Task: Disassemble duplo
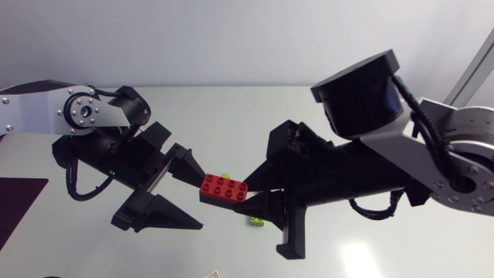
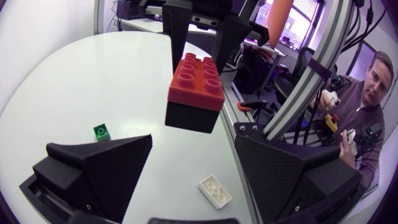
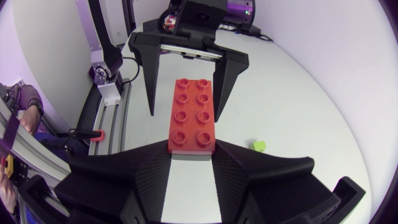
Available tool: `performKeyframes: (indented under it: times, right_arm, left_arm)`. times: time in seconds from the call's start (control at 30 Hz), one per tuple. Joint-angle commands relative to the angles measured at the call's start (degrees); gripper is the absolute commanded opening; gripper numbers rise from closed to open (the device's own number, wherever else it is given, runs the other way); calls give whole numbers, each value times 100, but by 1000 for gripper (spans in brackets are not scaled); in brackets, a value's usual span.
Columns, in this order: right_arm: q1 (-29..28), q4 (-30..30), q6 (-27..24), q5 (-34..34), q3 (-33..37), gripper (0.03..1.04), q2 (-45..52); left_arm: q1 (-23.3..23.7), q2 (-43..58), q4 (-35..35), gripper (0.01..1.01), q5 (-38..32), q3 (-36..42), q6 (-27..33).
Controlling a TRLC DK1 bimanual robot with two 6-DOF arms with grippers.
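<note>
The fingers of my right gripper already cover one end of the red brick, so I will grab it with my left gripper by its loose end.
A red eight-stud duplo brick with a black layer under it hangs above the table. My right gripper is shut on its near end, one finger on each long side. My left gripper stands open at the brick's other end. In the left wrist view the brick sits ahead of the gap between the wide-spread fingers, touching neither. In the right wrist view the left fingers flank the brick's far end with space on both sides.
A small dark green brick and a white brick lie on the table below the left gripper. A lime brick lies beside the right gripper. A dark mat sits at the table's left edge.
</note>
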Motion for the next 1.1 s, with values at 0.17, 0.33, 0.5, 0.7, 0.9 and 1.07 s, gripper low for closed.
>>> performKeyframes:
  times: [0.17,0.33,0.5,0.7,0.9,1.07]
  right_arm:
    - [-347,271,398,-393,-42,175,-16]
    - [-575,368,530,-622,-7,175,-42]
    - [-777,482,679,-859,19,179,-86]
    - [-856,588,785,-929,19,180,-113]
    - [-962,684,838,-929,11,180,-139]
    - [-1023,816,926,-929,-25,180,-174]
  left_arm:
    - [-138,150,-166,895,705,605,20]
    - [-147,352,-17,866,1004,790,-218]
    - [-138,642,-8,864,1224,1045,-323]
    - [-138,923,1,849,1347,1449,-508]
    - [-200,1143,10,803,1382,1722,-595]
    - [-217,1222,1,751,1382,1722,-595]
